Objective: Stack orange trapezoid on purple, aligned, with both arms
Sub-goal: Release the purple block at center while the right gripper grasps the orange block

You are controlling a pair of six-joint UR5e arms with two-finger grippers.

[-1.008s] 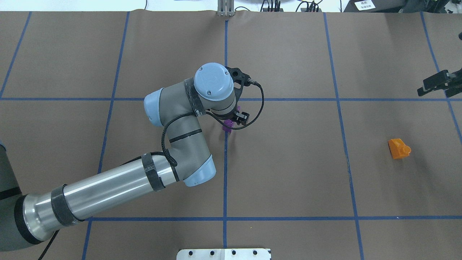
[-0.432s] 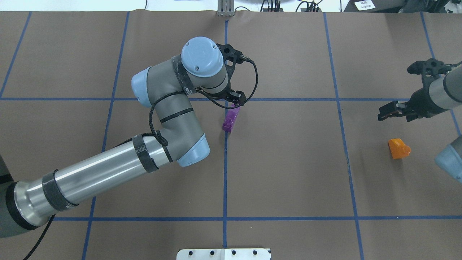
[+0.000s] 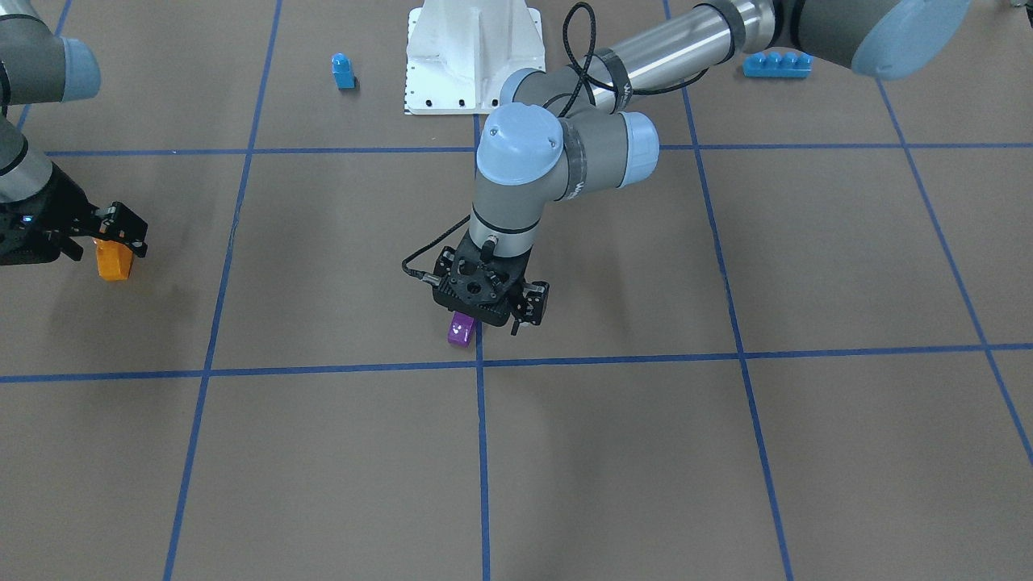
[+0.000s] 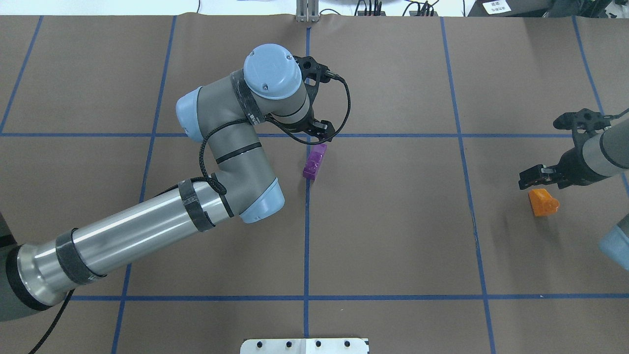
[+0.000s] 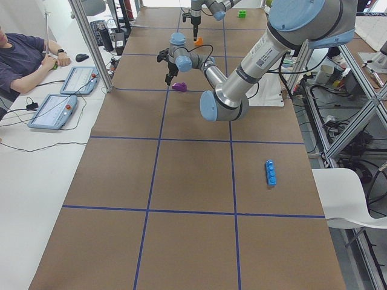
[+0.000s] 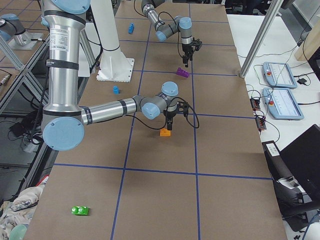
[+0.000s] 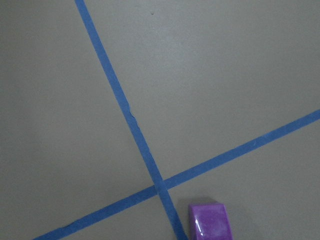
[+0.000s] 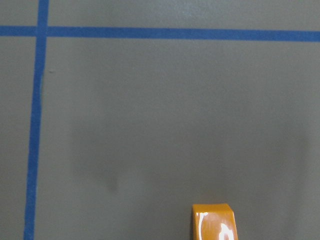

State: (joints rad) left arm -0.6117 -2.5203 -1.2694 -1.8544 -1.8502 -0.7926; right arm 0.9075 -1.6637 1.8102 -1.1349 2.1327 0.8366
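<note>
I will pick up the orange trapezoid [image 4: 543,202] next with my right gripper by its long sides, and it will then be stacked squarely on the purple brick.
The purple brick [image 4: 314,161] lies on the brown table by the centre blue line, free of any gripper; it also shows in the front view [image 3: 461,331] and at the bottom of the left wrist view [image 7: 210,222]. My left gripper [image 4: 320,131] hangs just beyond it, apart from it, and looks open and empty. The orange trapezoid [image 4: 543,202] lies at the right, and shows in the right wrist view [image 8: 212,222]. My right gripper [image 4: 534,177] hovers beside and above it, open, not touching; the front view [image 3: 113,230] shows it over the brick [image 3: 113,260].
A small blue brick [image 3: 343,71] and a long blue brick [image 3: 776,64] lie near the white base pedestal [image 3: 472,56]. A green brick [image 6: 80,210] lies at the table's right end. An operator [image 5: 24,54] sits beside the table.
My left gripper let go of the purple brick and drew back toward the far side. My right arm came in from the right and moved down close to the orange trapezoid.
</note>
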